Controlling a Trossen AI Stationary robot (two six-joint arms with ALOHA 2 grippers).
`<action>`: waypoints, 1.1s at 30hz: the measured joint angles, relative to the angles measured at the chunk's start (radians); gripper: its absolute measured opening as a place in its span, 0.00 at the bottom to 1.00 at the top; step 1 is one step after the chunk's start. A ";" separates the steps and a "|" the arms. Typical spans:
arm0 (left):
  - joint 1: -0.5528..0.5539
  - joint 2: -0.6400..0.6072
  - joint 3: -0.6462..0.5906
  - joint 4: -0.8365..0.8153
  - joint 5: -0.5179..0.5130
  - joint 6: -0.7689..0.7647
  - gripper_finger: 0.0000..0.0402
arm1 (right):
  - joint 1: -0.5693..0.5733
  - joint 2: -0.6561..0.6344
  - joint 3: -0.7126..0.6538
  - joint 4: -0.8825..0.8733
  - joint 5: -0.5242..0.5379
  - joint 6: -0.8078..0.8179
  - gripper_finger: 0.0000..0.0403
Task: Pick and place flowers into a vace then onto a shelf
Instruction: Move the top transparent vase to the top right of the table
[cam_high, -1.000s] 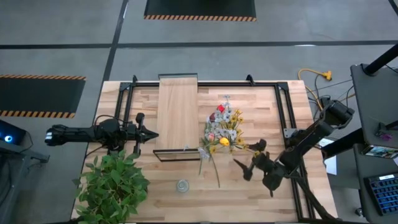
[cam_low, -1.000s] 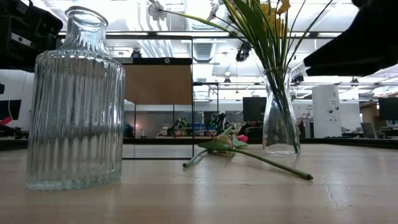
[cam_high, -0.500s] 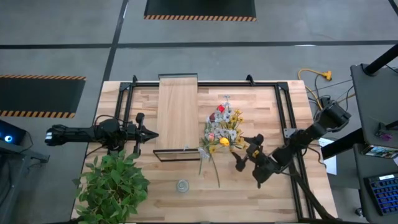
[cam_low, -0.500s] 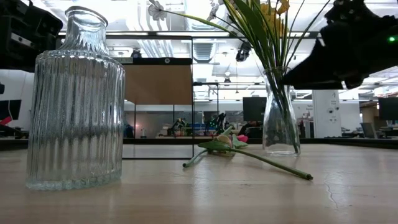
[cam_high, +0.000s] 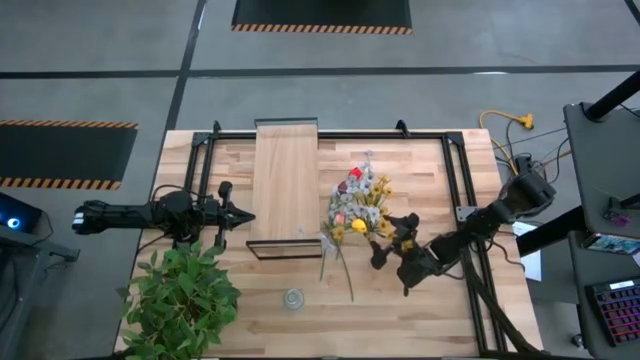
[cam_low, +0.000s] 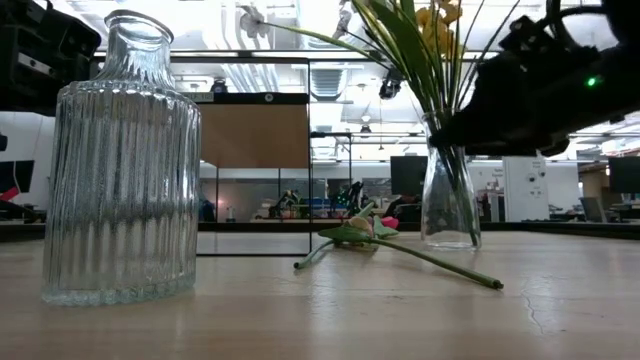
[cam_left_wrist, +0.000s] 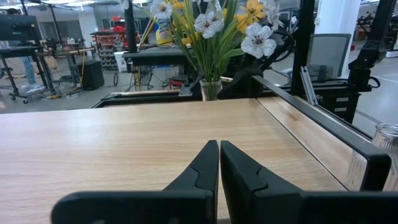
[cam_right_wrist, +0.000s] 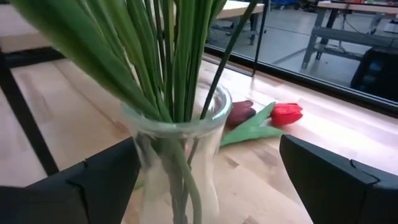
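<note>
The right gripper should grab the glass vase by its neck (cam_right_wrist: 179, 152) next, so that the glass vase's open rim (cam_right_wrist: 214, 111) stays free to hold the flowers.
The flowers (cam_high: 358, 205) stand in a clear glass vase (cam_right_wrist: 177, 146) on the table, right of the shelf (cam_high: 287, 180). They are yellow and white blooms on green stems. Three tulips, red, dark red and pink, lie flat on the table by the vase, their stems (cam_high: 345, 272) pointing to the near edge. My right gripper (cam_high: 388, 240) is open just right of the vase; in the right wrist view (cam_right_wrist: 208, 152) a finger stands on either side of the glass, apart from it. My left gripper (cam_high: 243, 215) is shut and waits by the shelf's left side.
A small ribbed glass bottle (cam_high: 293, 298) stands near the table's near edge, and looms large in the low view (cam_low: 120, 160). A bushy leafy plant (cam_high: 185, 295) fills the near left corner. A black metal frame (cam_high: 455, 180) borders the working area.
My right gripper has moved toward the table's left and far edges, closing in on the vase with the flowers, and stays open. The vase, the flowers and the lying tulips have kept their places.
</note>
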 joint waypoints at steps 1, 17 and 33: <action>0.000 0.000 0.000 0.000 0.000 0.000 0.00 | -0.004 0.013 0.000 0.009 0.000 0.002 0.91; 0.000 0.000 0.000 0.000 0.000 0.000 0.00 | -0.020 0.134 0.015 0.139 0.083 -0.001 0.91; 0.000 0.000 0.000 0.000 0.000 0.000 0.00 | -0.020 0.132 0.031 0.137 0.097 -0.015 0.53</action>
